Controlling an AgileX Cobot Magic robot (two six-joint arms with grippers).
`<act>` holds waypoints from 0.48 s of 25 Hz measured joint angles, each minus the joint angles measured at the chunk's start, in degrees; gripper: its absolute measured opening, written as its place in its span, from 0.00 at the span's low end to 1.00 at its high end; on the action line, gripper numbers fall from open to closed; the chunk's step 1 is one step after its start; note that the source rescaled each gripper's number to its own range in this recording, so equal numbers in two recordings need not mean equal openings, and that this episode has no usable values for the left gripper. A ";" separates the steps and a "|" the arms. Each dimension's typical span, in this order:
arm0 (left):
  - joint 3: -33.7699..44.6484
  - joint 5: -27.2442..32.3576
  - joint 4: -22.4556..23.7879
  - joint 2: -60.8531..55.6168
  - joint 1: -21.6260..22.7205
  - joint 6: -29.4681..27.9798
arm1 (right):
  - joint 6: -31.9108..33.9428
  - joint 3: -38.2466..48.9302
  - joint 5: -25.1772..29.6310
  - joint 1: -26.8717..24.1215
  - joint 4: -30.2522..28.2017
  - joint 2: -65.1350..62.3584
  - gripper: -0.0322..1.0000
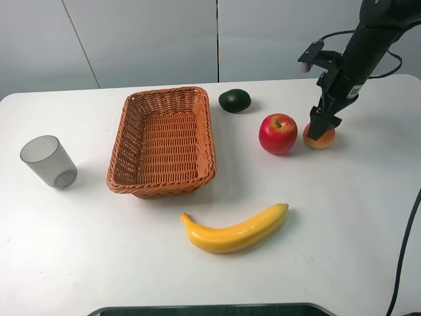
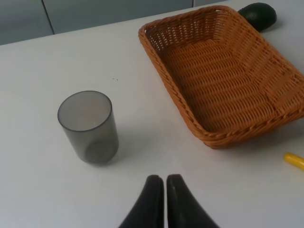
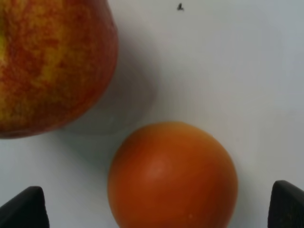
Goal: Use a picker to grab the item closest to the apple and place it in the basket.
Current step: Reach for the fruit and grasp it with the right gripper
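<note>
The orange fruit isn't ready to be gripped yet, because my right gripper's fingers stop by the fruit's top [image 1: 329, 133] [image 3: 172, 183], above the white table, and need to go lower.
The small orange peach-like fruit [image 1: 320, 139] [image 3: 173, 175] rests on the white table just right of the shiny red apple [image 1: 277, 133] [image 3: 50, 66]. My right gripper [image 1: 321, 128] [image 3: 159, 206] is lowered over the fruit, open, with one black fingertip [image 3: 23, 209] on each side and a gap between each and the fruit. The wicker basket [image 1: 163, 141] [image 2: 228, 76] stands left of centre with nothing in it. My left gripper [image 2: 165, 202] is shut with nothing in it, above the table near the cup.
A grey translucent cup [image 1: 48, 161] [image 2: 89, 127] stands at the far left. A dark green avocado [image 1: 235, 100] [image 2: 259, 14] lies just right of the basket's back right corner. A yellow banana [image 1: 235, 230] lies in front, towards the table's near edge.
</note>
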 joint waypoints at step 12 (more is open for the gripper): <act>0.00 0.00 0.00 0.00 0.00 0.00 | 0.00 1.14 -2.66 0.00 -0.12 1.21 1.00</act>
